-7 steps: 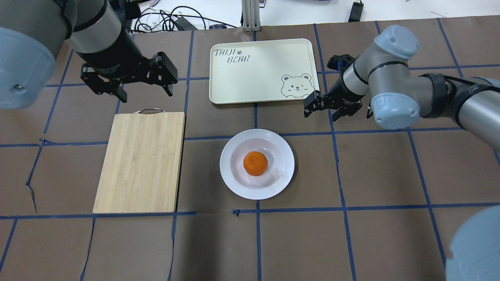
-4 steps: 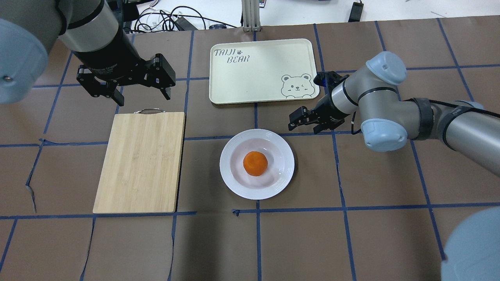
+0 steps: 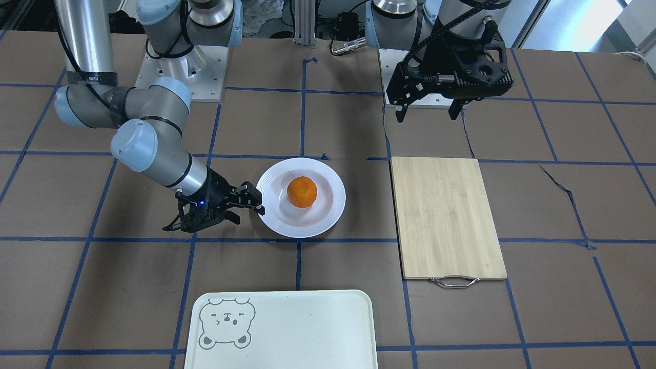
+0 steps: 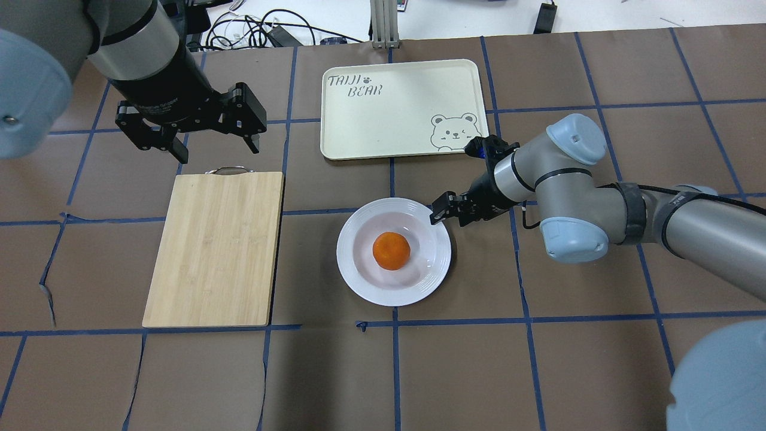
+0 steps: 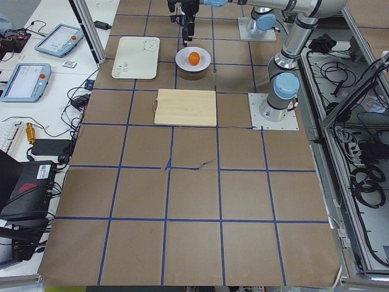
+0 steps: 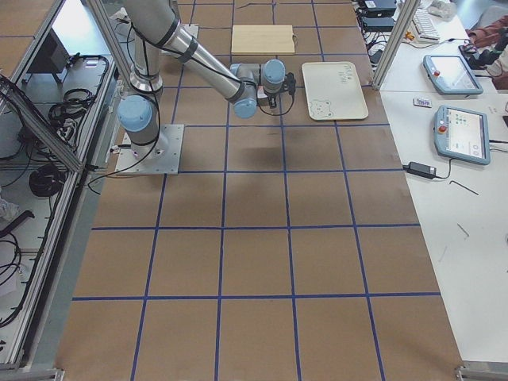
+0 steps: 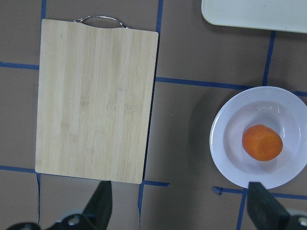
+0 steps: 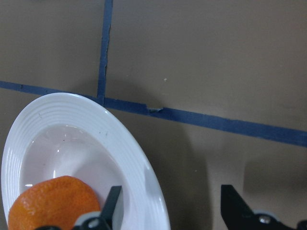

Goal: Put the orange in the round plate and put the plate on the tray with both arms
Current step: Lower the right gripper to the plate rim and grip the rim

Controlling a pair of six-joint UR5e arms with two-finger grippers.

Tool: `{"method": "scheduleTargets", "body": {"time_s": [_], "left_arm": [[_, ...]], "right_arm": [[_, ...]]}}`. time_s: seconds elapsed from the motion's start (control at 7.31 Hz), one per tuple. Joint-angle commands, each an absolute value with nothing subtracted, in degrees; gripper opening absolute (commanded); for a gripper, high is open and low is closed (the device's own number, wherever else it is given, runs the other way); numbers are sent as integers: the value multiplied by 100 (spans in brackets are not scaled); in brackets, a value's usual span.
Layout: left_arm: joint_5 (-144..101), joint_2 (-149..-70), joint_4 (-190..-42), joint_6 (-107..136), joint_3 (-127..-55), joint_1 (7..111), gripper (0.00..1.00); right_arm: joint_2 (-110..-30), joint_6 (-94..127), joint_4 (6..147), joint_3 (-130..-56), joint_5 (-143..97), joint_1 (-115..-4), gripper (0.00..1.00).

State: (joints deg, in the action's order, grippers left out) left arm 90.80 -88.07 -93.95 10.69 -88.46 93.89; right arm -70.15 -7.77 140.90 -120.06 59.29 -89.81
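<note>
The robot's right hand should take the plate by its rim [image 3: 265, 200] next. Then it can carry the orange onto the tray [image 3: 280, 329].
The orange [image 4: 391, 251] lies in the well of the round white plate [image 4: 358, 278], which stands on the table in front of the cream tray [image 4: 395, 108]. My right gripper [image 4: 447, 216] is open at the plate's right far rim. In the right wrist view, one of its fingers [image 8: 112, 206] is over the plate [image 8: 139, 163] beside the orange [image 8: 53, 203] and the other is outside the rim. My left gripper [image 4: 216, 148] hangs open and empty high above the far end of the cutting board. The front view shows the orange [image 3: 302, 191], plate [image 3: 287, 225] and right gripper [image 3: 245, 209].
A bamboo cutting board [image 4: 215, 248] with a metal handle lies left of the plate. Cables and a metal post sit beyond the table's far edge. Blue tape lines grid the brown table cover.
My right gripper has moved left and toward the robot, from beside the tray's bear corner down to the plate's rim. The left gripper has barely shifted. Orange and plate have not moved.
</note>
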Motion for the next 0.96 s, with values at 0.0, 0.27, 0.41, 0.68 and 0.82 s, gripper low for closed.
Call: {"method": "scheduleTargets", "body": {"time_s": [0.0,0.27,0.41,0.68,0.82], "left_arm": [[9079,-8807,-9387,1046,-8859,9378,100],[9079,-8807,-9387,1037,-8859,9360,100],[9079,-8807,-9387,1037,-8859,9360,100],[9079,-8807,-9387,1037,-8859,9360,100],[9079,-8807,-9387,1037,-8859,9352,100]], "right_arm": [[-6856,-739,14404,-12024,5906,-9350,76],[-6812,-738,14467,-12032,5915,-9396,75],[-6812,-738,14458,-12032,5906,-9404,75],[-6750,-738,14475,-12032,5679,-9404,70],[-6750,-747,14467,-12032,5695,-9404,48]]}}
